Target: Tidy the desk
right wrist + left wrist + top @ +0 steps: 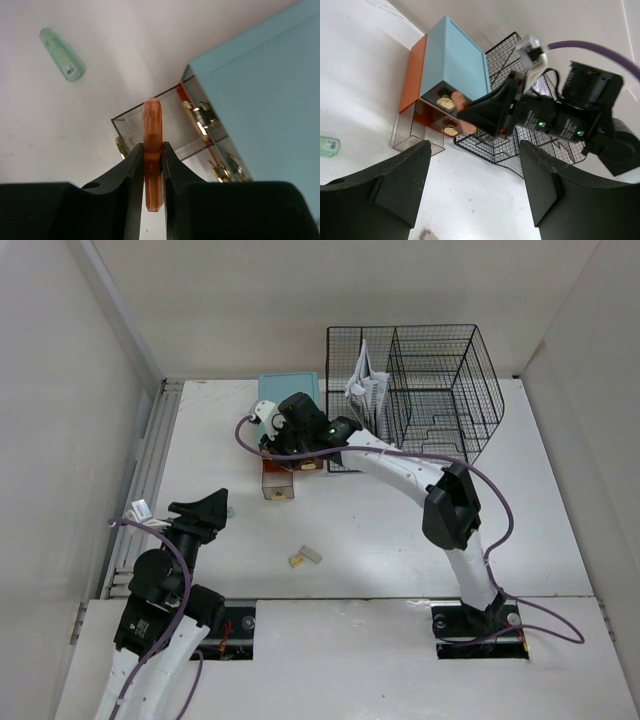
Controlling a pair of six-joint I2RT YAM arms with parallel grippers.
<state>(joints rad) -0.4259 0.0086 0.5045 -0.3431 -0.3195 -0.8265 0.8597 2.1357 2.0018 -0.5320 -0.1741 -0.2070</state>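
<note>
The orange translucent marker (152,120) is well above and, released now, would likely catch the clear drawer's rim, so my right gripper holds it until it's lower.
The white desk (380,540) holds a teal drawer box (290,390) with a clear drawer (278,483) pulled out in front of it. My right gripper (275,445) hovers over that drawer, shut on an orange translucent marker (152,120); the right wrist view shows the gripper (152,147), the empty clear drawer (165,135) with a gold handle on its front, and the teal box (260,90). My left gripper (208,508) is open and empty at the desk's left. In its wrist view it (474,150) faces the teal box (455,60) and the orange marker (460,100).
A black wire rack (415,390) holding papers stands at the back right of the box. A green tube (61,54) lies on the desk left of the drawer, also in the left wrist view (329,145). Two small pieces (305,557) lie near the front middle.
</note>
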